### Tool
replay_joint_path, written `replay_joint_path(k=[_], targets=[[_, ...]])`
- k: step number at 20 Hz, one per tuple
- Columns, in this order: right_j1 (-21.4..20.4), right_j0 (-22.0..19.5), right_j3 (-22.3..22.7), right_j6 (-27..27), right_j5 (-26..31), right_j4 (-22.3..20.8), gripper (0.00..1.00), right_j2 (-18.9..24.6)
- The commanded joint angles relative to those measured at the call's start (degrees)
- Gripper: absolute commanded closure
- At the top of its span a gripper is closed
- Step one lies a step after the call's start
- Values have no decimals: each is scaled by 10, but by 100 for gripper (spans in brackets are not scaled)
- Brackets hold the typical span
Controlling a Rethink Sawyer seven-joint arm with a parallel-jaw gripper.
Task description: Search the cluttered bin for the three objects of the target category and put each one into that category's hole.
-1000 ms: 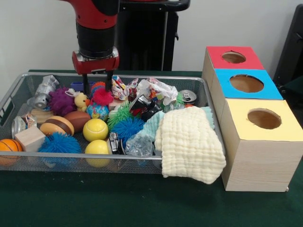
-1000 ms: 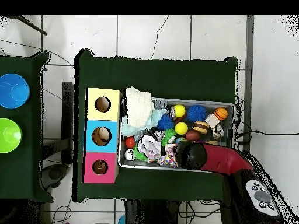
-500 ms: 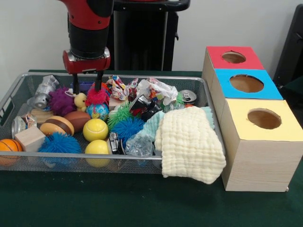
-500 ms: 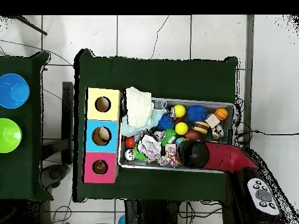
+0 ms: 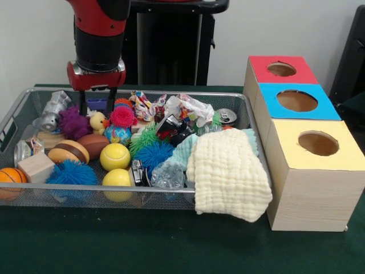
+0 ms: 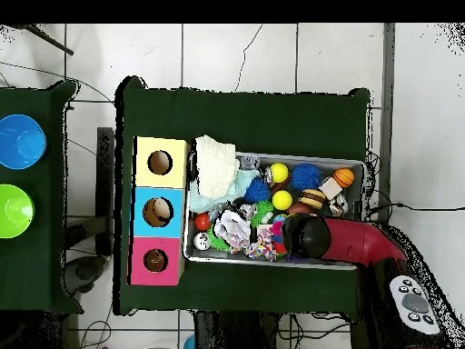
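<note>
I need to grab the plush duck by its head [image 5: 99,118] next with my gripper, and then I will put the duck through the red box's hole [image 5: 282,69].
The silver wire-mesh bin [image 5: 17,117] is full of mixed toys and scraps. It also shows in the overhead view [image 6: 272,263]. My gripper [image 5: 98,105] hangs open and empty over the bin's far left part, its fingers [image 5: 84,104] straddling the space above a purple spiky ball [image 5: 74,123] and a yellow duck [image 5: 98,121]. A pink spiky ball [image 5: 122,116] lies just to its right. Three wooden boxes with holes stand right of the bin: red top [image 5: 279,68], blue top [image 5: 296,101], yellow top [image 5: 316,145]. In the overhead view the arm's end [image 6: 309,238] hides the gripper.
Two yellow balls [image 5: 114,156], a blue spiky ball [image 5: 71,172], a basketball [image 5: 10,176], a toy burger [image 5: 68,152], a wooden block [image 5: 36,166], a can [image 5: 226,117] and a cream cloth [image 5: 228,174] draped over the front rim fill the bin.
My gripper has moved left along the bin's far side, from over the pink spiky ball to over the purple ball and duck. It stays open and empty.
</note>
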Motion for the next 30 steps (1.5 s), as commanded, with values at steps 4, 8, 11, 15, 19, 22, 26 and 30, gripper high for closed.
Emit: replay_joint_path(k=[4,8,11,15,19,22,26,30], targets=[[43,-7,-41,9,44,-30,0,16],[53,-18,-39,-1,58,-25,0,20],[63,-22,-41,-4,65,-25,0,20],[83,-11,-55,-5,82,-41,0,-2],[95,1,-72,-5,98,-59,0,-22],[99,2,-82,-6,108,-60,0,-23],[95,6,-81,-6,117,-58,0,-19],[91,1,-71,-6,107,-51,0,-9]])
